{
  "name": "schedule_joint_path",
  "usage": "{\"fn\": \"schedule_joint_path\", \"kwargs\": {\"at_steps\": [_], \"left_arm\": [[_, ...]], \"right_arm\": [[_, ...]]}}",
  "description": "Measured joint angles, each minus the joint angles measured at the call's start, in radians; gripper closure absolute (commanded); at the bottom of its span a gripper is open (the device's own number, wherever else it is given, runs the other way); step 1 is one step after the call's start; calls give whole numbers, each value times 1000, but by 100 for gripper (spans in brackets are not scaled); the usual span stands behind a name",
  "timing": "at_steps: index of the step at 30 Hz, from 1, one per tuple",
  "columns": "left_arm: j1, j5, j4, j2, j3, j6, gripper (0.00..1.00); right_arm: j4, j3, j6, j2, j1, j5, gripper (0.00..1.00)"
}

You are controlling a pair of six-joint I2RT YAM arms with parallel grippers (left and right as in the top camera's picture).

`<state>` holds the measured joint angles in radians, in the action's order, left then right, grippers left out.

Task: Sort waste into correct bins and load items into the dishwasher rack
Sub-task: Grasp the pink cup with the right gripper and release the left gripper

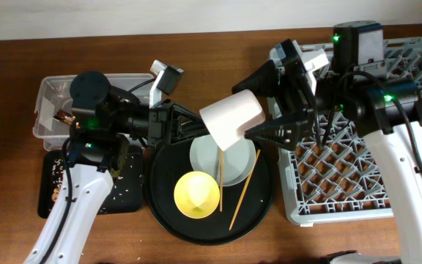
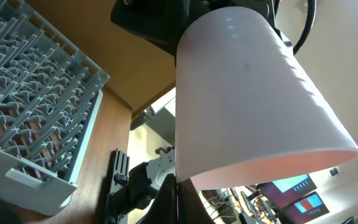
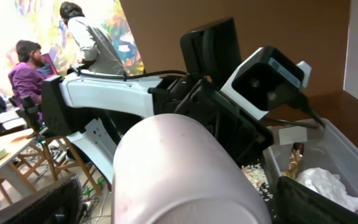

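My right gripper is ready to close on the cup, because my fingers reach past the pink cup's base (image 1: 252,111) with its sides between them. Closing now would hold it now.
The pink cup (image 1: 229,114) hangs tilted in the air above the white round plate (image 1: 229,160). My left gripper (image 1: 209,134) is shut on the cup's rim, which shows in the left wrist view (image 2: 178,186). My right gripper (image 1: 261,106) is open, its fingers on either side of the cup's base (image 3: 179,168). The yellow bowl (image 1: 196,194) and two wooden chopsticks (image 1: 220,176) (image 1: 242,198) lie on the round black tray (image 1: 160,213). The grey dishwasher rack (image 1: 416,147) is at the right. The light-blue cup is out of view.
The clear tub (image 1: 50,95) at the far left holds the white napkin (image 3: 325,186) and the brown-and-gold wrapper (image 1: 64,116). In front of it, the shallow black tray (image 1: 123,198) holds tan scraps (image 1: 56,187). Both arms crowd the space over the round tray.
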<state>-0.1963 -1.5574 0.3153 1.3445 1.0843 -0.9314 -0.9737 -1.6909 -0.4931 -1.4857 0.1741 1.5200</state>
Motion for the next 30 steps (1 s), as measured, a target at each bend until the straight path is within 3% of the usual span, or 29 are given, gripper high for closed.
{"fn": "schedule_joint_path", "kwargs": {"at_steps": [3,7,13,16,21,23,25,30], "left_arm": [[0,0,-7,0,0,0,100],[0,0,-9,0,0,0,100],[0,0,-9,0,0,0,100],[1,-2,-11,0,0,0,100],[1,-3,-12,0,0,3,98],[1,-3,-12,0,0,4,91],[1,-3,-11,0,0,1,74],[37,14,6,0,0,3,47]], "right_arm": [[-2,0,0,0,0,0,0],[-20,0,1,0,6,-3,7],[-21,0,3,0,28,-24,31],[-25,0,6,0,29,-26,50],[-24,-1,16,0,27,-29,50],[-24,-1,15,0,27,-29,50],[-28,-1,14,0,28,-32,50],[-63,0,13,0,29,-89,50]]}}
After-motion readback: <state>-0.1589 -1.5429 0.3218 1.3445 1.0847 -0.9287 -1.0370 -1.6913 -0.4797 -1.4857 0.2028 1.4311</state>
